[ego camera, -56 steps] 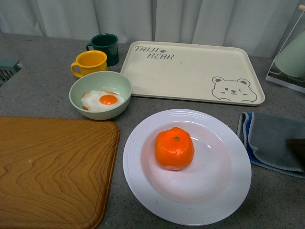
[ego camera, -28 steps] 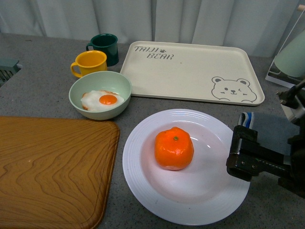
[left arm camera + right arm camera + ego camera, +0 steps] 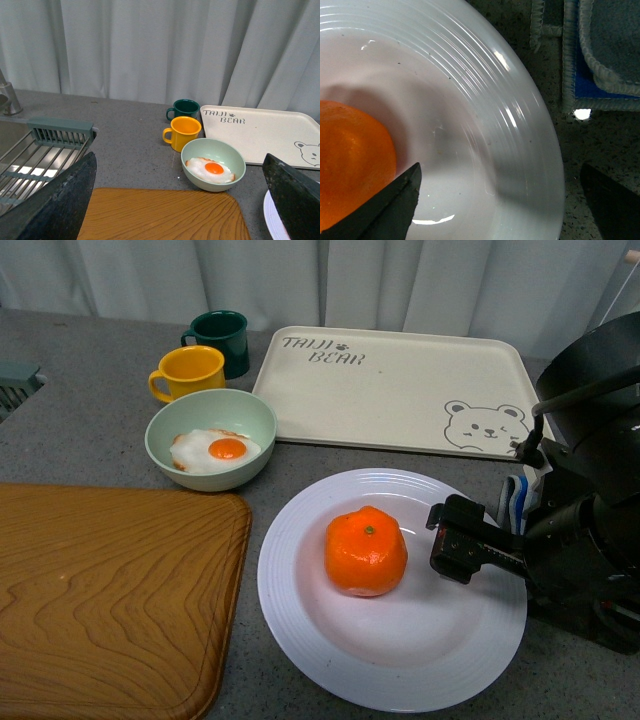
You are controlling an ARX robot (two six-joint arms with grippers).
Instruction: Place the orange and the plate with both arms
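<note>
My right gripper grabs the plate by its ridged rim [image 3: 522, 120] next, since it is too wide for the fingers and the orange [image 3: 350, 160] sits in its middle.
The orange [image 3: 366, 550] sits in the middle of the white ridged plate [image 3: 300, 640] at the front of the counter. My right gripper [image 3: 452, 542] is open over the plate's right side, a short way right of the orange and apart from it. In the right wrist view the right gripper [image 3: 500, 210] straddles the plate's rim [image 3: 520, 115]. One finger [image 3: 385, 210] is over the well beside the orange [image 3: 350, 160] and the other [image 3: 610, 200] is over the counter. My left gripper [image 3: 175, 215] is open and empty above the wooden board, with a sliver of the plate [image 3: 270, 220] at its edge.
A wooden board [image 3: 100, 590] lies front left. Behind it stand a pale green bowl with a fried egg [image 3: 210, 435], a yellow mug [image 3: 188, 372] and a dark green mug [image 3: 222, 338]. A cream bear tray [image 3: 400, 390] lies at the back. A grey-blue cloth [image 3: 600, 50] lies right of the plate. A sink rack [image 3: 60, 132] is far left.
My right arm has come in from the right and moved left, its open gripper now over the plate's right rim. The orange and plate have not moved.
</note>
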